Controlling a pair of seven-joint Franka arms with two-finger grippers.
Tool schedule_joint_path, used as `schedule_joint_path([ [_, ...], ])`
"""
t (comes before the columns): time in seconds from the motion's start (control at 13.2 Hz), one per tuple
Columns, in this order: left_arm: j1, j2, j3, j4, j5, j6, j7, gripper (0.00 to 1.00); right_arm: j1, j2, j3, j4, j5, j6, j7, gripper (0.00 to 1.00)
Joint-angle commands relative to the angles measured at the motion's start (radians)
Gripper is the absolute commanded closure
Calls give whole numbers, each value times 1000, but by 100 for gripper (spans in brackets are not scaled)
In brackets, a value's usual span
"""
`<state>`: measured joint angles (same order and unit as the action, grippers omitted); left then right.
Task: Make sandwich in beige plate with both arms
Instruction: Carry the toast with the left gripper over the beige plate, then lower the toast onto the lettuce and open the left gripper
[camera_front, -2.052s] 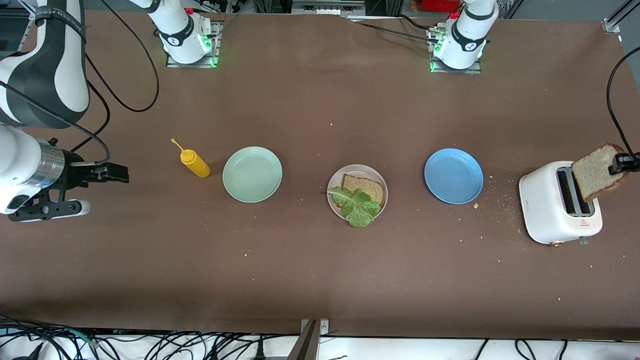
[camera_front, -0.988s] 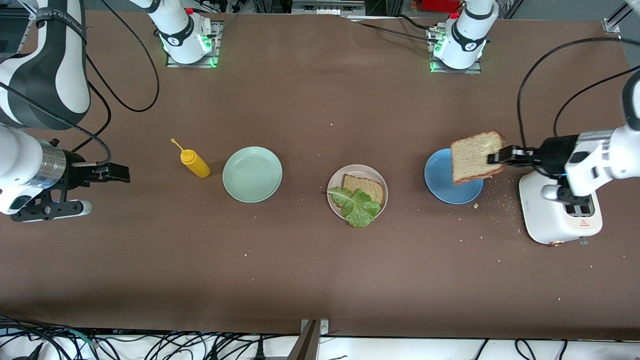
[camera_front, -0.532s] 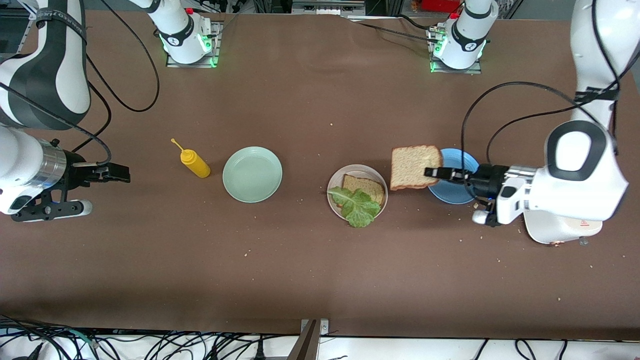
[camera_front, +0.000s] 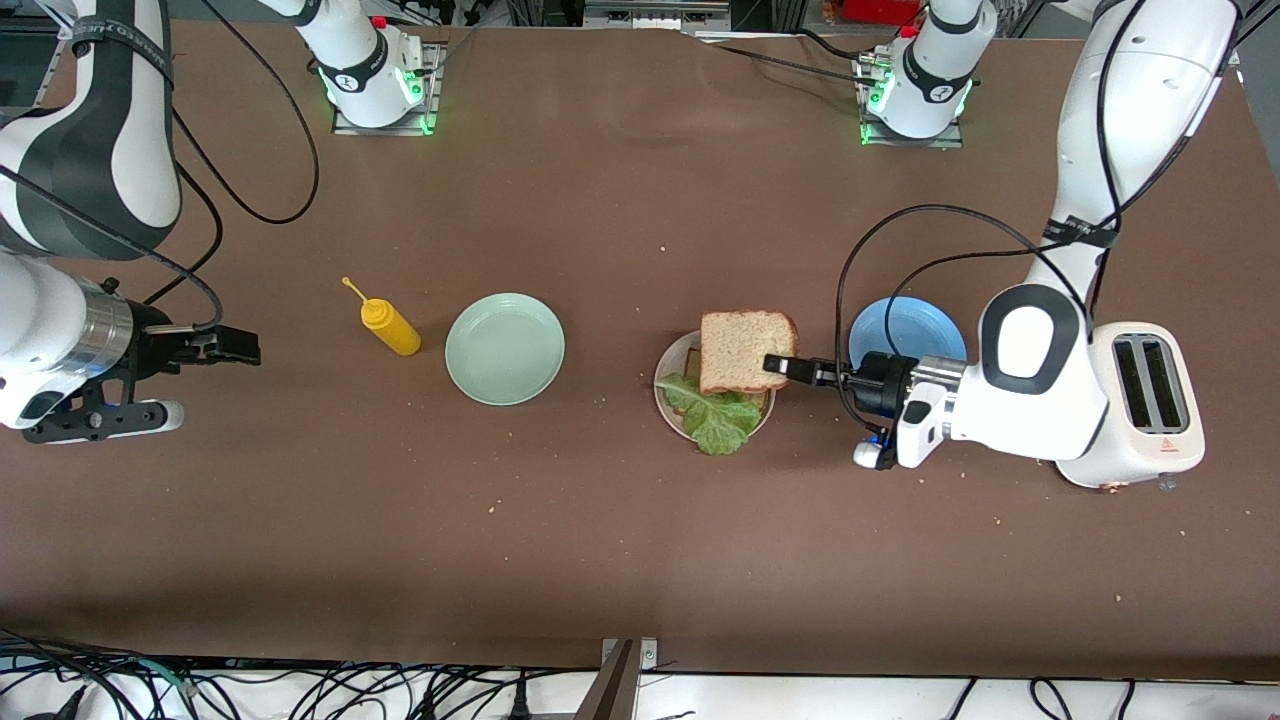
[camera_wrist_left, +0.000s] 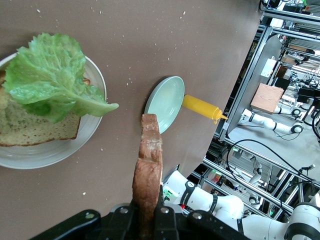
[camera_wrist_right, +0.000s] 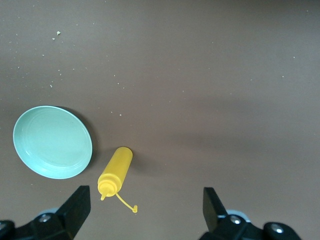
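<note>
The held bread slice is above the lettuce leaf and would fall if the robot's left gripper opened now, so the robot will lower it first.
The beige plate (camera_front: 673, 357) sits mid-table with a brown bread slice (camera_wrist_left: 30, 127) and a ruffled green lettuce leaf (camera_front: 715, 415) on it. My left gripper (camera_front: 785, 367) is shut on a second bread slice (camera_front: 745, 349) and holds it over the plate, above the lower slice. In the left wrist view the held slice (camera_wrist_left: 148, 175) stands edge-on between the fingers, with the plate (camera_wrist_left: 60, 150) and lettuce (camera_wrist_left: 50, 75) below. My right gripper (camera_front: 235, 345) is open and empty, waiting over the table at the right arm's end.
A mint-green plate (camera_front: 504, 348) and a yellow squeeze bottle (camera_front: 388, 325) lie toward the right arm's end; both show in the right wrist view (camera_wrist_right: 52, 141) (camera_wrist_right: 115, 172). A blue plate (camera_front: 905, 325) and a white toaster (camera_front: 1150, 405) lie toward the left arm's end. Crumbs dot the table.
My left gripper carried the bread slice from over the toaster, past the blue plate, to over the beige plate. The right arm has not moved.
</note>
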<state>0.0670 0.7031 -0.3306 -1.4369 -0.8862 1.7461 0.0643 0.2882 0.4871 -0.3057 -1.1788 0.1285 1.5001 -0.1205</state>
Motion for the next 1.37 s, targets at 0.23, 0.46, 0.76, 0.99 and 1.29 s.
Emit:
schedule_joint_path([
  [0.23,-68,75,4,17,-34,118,44,100,-6,-9,2,-4,20,-12,5,0],
  [0.46,-75,84,4,-20,-20,130,49,100,-6,-9,2,-4,20,-12,6,0],
  [0.76,-75,125,5,-42,-28,194,153,100,-6,-9,2,-4,20,-11,5,0],
  [0.99,-72,153,5,-57,-28,208,218,100,-6,-9,2,-4,20,-12,5,0],
  [1.29,-58,145,11,-60,-17,205,227,0,-6,-10,2,-4,20,-12,5,0],
])
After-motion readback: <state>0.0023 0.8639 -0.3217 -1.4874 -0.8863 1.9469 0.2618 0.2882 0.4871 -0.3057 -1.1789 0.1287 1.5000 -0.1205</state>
